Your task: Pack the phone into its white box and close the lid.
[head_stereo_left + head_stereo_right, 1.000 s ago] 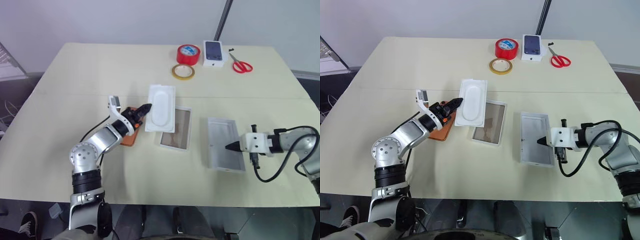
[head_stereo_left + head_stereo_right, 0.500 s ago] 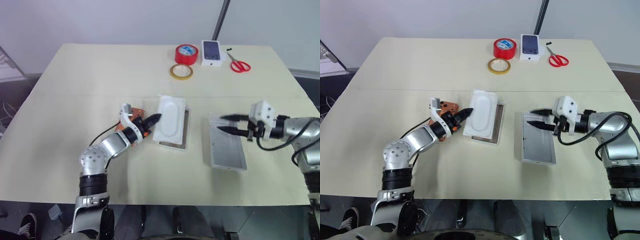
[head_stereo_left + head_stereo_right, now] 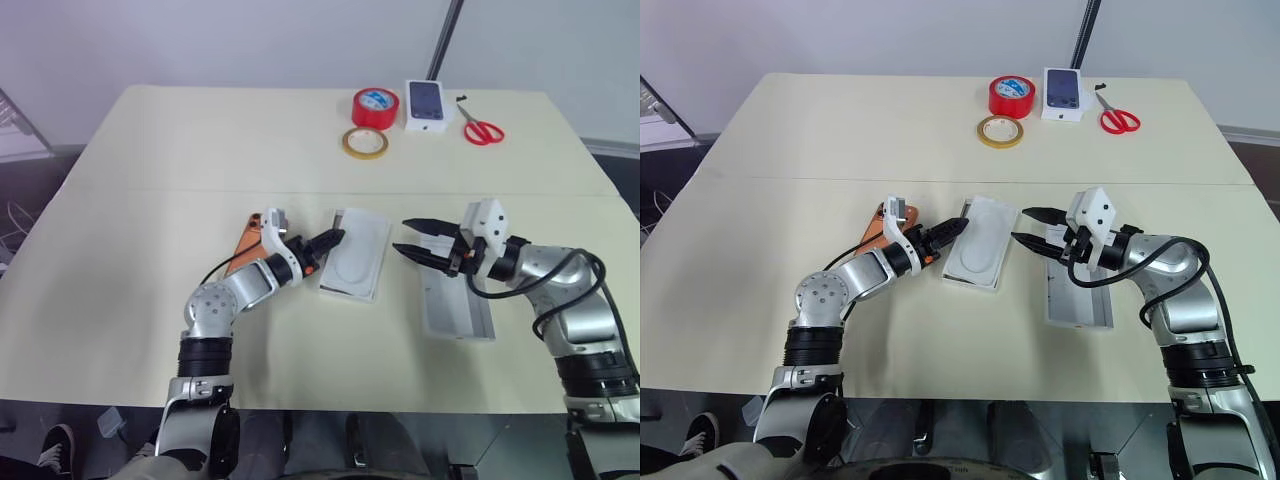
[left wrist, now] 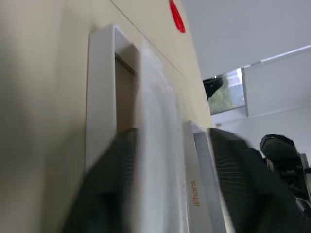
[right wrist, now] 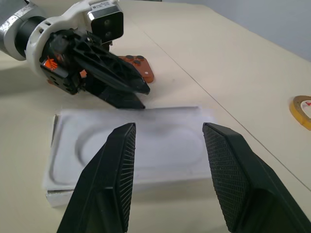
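Note:
My right gripper should press the white tray (image 3: 372, 265) down with closed fingertips next, because the tray doesn't sit fully in the box yet.
The orange phone (image 3: 249, 233) lies flat on the table, just behind my left gripper (image 3: 335, 240). That gripper is open, its fingers either side of the left edge of a flat white insert (image 3: 358, 250) with an oval recess. The insert lies on top of the white box (image 4: 99, 87) and hides most of it. To the right lies a second white tray (image 3: 455, 310) with lettering on its side wall; it looks like the lid, open side up. My right gripper (image 3: 402, 235) hovers open over its far end, pointing at the insert, with nothing between its fingers.
At the back of the table are a red tape roll (image 3: 376, 107), a yellow tape ring (image 3: 365, 143), a white box bearing a phone picture (image 3: 426, 105) and red scissors (image 3: 483, 131). The table's far left and front strip are bare.
My left gripper carried the insert rightward onto the white box, then opened. My right gripper rose from the right tray, swung left towards the insert and opened.

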You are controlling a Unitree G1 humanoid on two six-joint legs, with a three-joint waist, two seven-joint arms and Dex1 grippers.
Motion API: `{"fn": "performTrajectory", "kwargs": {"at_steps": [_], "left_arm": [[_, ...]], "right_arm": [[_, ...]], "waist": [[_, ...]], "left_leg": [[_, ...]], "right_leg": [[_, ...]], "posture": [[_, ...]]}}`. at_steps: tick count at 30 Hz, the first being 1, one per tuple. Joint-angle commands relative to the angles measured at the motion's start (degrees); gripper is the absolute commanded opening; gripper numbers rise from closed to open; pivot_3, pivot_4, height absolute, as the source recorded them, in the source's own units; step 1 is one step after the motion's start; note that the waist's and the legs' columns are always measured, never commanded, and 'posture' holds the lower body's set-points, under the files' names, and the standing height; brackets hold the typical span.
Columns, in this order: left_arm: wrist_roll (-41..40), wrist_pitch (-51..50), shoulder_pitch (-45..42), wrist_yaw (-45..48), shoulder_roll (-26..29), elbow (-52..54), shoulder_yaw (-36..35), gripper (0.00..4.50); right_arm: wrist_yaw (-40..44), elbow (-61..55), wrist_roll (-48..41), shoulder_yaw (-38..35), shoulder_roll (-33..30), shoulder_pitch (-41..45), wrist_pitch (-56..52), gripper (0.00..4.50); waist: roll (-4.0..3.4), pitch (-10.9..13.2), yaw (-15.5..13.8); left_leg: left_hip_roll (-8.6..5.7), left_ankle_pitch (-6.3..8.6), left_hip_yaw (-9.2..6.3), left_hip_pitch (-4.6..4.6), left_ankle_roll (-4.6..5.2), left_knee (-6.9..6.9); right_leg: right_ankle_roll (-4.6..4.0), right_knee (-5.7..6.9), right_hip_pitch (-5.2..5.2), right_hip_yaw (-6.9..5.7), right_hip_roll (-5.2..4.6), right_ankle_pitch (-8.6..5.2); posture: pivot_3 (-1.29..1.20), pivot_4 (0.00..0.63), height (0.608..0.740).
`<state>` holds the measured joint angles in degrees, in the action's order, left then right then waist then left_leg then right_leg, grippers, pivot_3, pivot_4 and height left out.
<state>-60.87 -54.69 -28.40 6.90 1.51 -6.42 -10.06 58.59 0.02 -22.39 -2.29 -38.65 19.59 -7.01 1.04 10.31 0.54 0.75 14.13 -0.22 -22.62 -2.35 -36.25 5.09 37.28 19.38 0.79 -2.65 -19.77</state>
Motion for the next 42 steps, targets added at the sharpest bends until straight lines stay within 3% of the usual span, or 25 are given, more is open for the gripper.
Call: {"fn": "performTrajectory", "kwargs": {"at_steps": [1, 7, 10, 14, 15, 17, 19, 22, 24, 29, 42], "left_arm": [[0.0, -0.8, -0.2, -0.2, 0.6, 4.0, -0.6, 2.88], [-3.3, -3.4, -0.6, -2.0, 1.8, 11.0, -2.2, 2.88], [-0.8, -2.3, -0.5, 0.7, 4.8, 16.1, -0.4, 2.88], [5.1, 2.7, 0.7, 5.3, 8.8, 19.1, 1.6, 2.94], [13.2, 8.5, 3.1, 10.0, 14.4, 20.3, 6.4, 2.94], [25.9, 19.5, 8.1, 18.1, 23.2, 21.8, 13.3, 2.94], [27.8, 24.3, 11.6, 24.5, 27.3, 21.2, 13.8, 2.94], [28.5, 31.8, 15.6, 31.7, 29.2, 20.4, 11.0, 2.94], [29.5, 34.0, 16.6, 32.2, 29.1, 19.3, 9.5, 2.94], [30.6, 37.0, 17.5, 35.6, 28.2, 19.0, 10.1, 2.94], [32.4, 38.5, 18.7, 35.8, 26.2, 19.1, 8.8, 2.94]], "right_arm": [[-0.5, -1.3, 0.5, -1.0, 0.3, 0.4, 1.5, 2.3], [-0.8, -0.7, 1.9, 0.1, 2.0, 0.4, 2.6, 2.3], [-1.3, -0.1, 2.0, 1.5, 3.8, 1.9, 1.7, 2.3], [-5.5, 1.7, 8.8, 5.1, 6.4, 4.6, 5.3, 0.41], [-6.9, 1.9, 10.1, 6.7, 8.1, 5.5, 4.9, 0.02], [-9.8, 2.9, 13.7, 9.8, 10.8, 7.2, 4.0, 0.02], [-11.4, 4.0, 16.8, 12.2, 12.5, 8.2, 4.0, 0.02], [-13.1, 6.0, 22.1, 15.4, 13.0, 10.1, 5.8, 0.02], [-12.0, 7.6, 23.9, 16.8, 12.3, 12.4, 7.0, 0.02], [-6.8, 15.1, 31.1, 22.3, 7.2, 18.2, 17.0, 0.02], [-5.8, 28.9, 35.3, 26.5, 12.3, 21.7, 29.5, 0.02]], "waist": [[0.0, 0.0, 0.0], [0.0, 0.0, 0.1], [0.01, 0.0, 0.1], [-0.01, 0.0, 0.3], [-0.02, 0.0, 0.4], [-0.05, 0.0, 1.0], [-0.09, 0.0, 0.7], [-0.09, 0.0, -0.1], [-0.09, 0.0, -0.3], [-0.09, 0.0, 0.1], [-0.09, 0.0, 0.6]], "left_leg": [[0.01, 0.0, 0.0, 0.0, 0.0, 0.0], [0.02, 0.0, 0.0, 0.0, 0.0, 0.02], [0.02, 0.0, 0.0, -0.01, 0.0, 0.01], [0.02, -0.02, 0.01, 0.02, -0.03, 0.02], [0.02, -0.03, 0.01, 0.02, -0.05, 0.02], [0.04, -0.08, 0.09, 0.13, -0.15, 0.15], [0.08, -0.13, 0.19, 0.2, -0.23, 0.34], [0.09, -0.13, 0.13, -0.27, -0.22, 0.22], [0.04, -0.13, 0.13, -0.92, -0.17, -0.02], [-0.06, -0.02, 0.12, -0.93, 0.3, -0.11], [0.11, 0.0, 0.12, -0.72, 0.36, -0.28]], "right_leg": [[0.0, 0.01, 0.0, 0.0, 0.01, 0.0], [0.0, 0.02, 0.02, 0.01, 0.01, 0.0], [0.0, 0.02, 0.02, 0.01, 0.01, 0.0], [0.0, 0.05, 0.03, 0.02, 0.03, 0.0], [-0.01, 0.06, 0.04, 0.02, 0.04, 0.0], [-0.02, 0.12, 0.09, 0.15, 0.12, 0.0], [-0.06, 0.12, 0.16, 0.26, 0.18, -0.02], [-0.1, 0.15, 0.54, 0.17, 0.08, -0.04], [-0.12, 0.39, 1.19, 0.15, -0.03, 0.0], [-0.11, 0.64, 1.25, 0.12, -0.15, 0.01], [-0.17, 0.94, 1.13, 0.13, 0.01, 0.04]], "posture": [[0.0, 0.15, 0.74], [0.0, 0.15, 0.74], [0.0, 0.15, 0.74], [0.0, 0.15, 0.74], [0.0, 0.15, 0.74], [0.0, 0.15, 0.74], [0.0, 0.15, 0.74], [0.0, 0.15, 0.74], [0.0, 0.15, 0.74], [0.0, 0.15, 0.74], [0.0, 0.15, 0.74]]}}
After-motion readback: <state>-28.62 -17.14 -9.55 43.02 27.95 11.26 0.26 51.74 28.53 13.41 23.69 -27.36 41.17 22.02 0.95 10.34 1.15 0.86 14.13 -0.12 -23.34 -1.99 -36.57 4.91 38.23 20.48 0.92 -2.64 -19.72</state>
